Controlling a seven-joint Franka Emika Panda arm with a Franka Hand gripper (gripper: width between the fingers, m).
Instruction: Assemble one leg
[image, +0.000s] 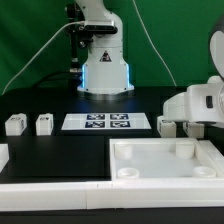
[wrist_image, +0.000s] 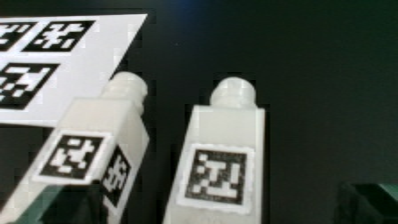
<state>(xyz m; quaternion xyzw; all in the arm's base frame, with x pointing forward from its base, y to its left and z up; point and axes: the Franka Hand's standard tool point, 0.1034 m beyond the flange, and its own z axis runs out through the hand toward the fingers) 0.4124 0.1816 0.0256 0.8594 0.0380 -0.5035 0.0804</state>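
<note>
The leg should next be picked up by its tagged block body (image: 194, 130) (wrist_image: 217, 180) with my gripper, so its rounded end stays free to go into the white tray-like piece.
Two legs (wrist_image: 98, 150) (wrist_image: 222, 165), chunky white blocks with marker tags and rounded ends, lie side by side under my gripper (wrist_image: 199, 215) in the wrist view. The jaws are open: one dark finger (wrist_image: 374, 205) shows beside the nearer leg, apart from it, and nothing is held. In the exterior view the gripper (image: 190, 128) hangs low at the right, with two legs (image: 166, 125) showing beside it. Two more legs (image: 14, 124) (image: 44, 124) stand at the left.
The marker board (image: 105, 122) lies in the middle and also shows in the wrist view (wrist_image: 54, 60). A large white tray-like piece with a raised rim (image: 165, 150) fills the front right. A white bar (image: 50, 188) runs along the front left. The robot base (image: 103, 65) is behind.
</note>
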